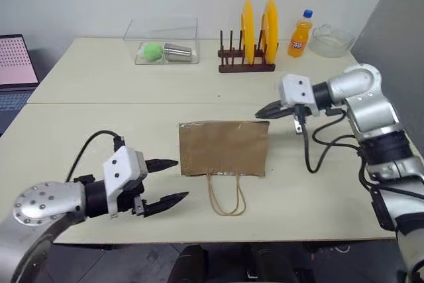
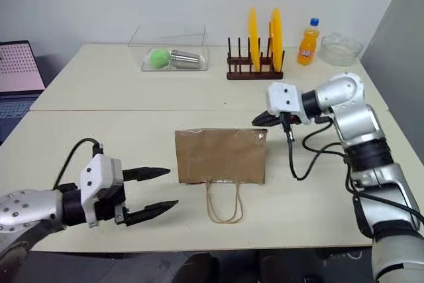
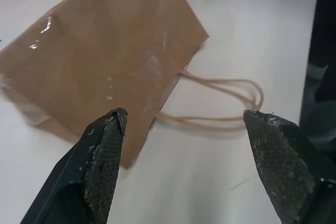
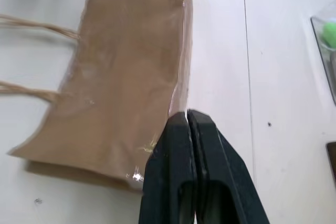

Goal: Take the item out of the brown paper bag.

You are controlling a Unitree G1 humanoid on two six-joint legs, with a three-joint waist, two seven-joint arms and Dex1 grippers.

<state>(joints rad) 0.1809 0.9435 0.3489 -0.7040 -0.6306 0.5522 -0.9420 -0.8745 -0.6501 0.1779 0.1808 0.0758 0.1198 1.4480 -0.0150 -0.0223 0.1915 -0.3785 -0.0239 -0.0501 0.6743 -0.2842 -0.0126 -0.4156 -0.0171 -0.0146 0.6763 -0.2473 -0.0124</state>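
Note:
I need to grab one loop handle with my left gripper next, because the paper bag lies flat.
The brown paper bag lies flat on the near table, its two tan loop handles pointing toward the front edge. The item in the bag is out of view. My left gripper hovers open just left of the bag's near left corner, level with the handles. In the left wrist view its two fingers frame the bag and handles. My right gripper is shut with nothing seen between its fingers, its tip just above the bag's far right corner. In the right wrist view the closed fingertips meet the bag's edge.
On the far table stand a clear plastic box with a green ball and a metal cup, a rack with yellow plates, an orange soda bottle and a glass bowl. A laptop sits far left. A black cable hangs off my right arm.

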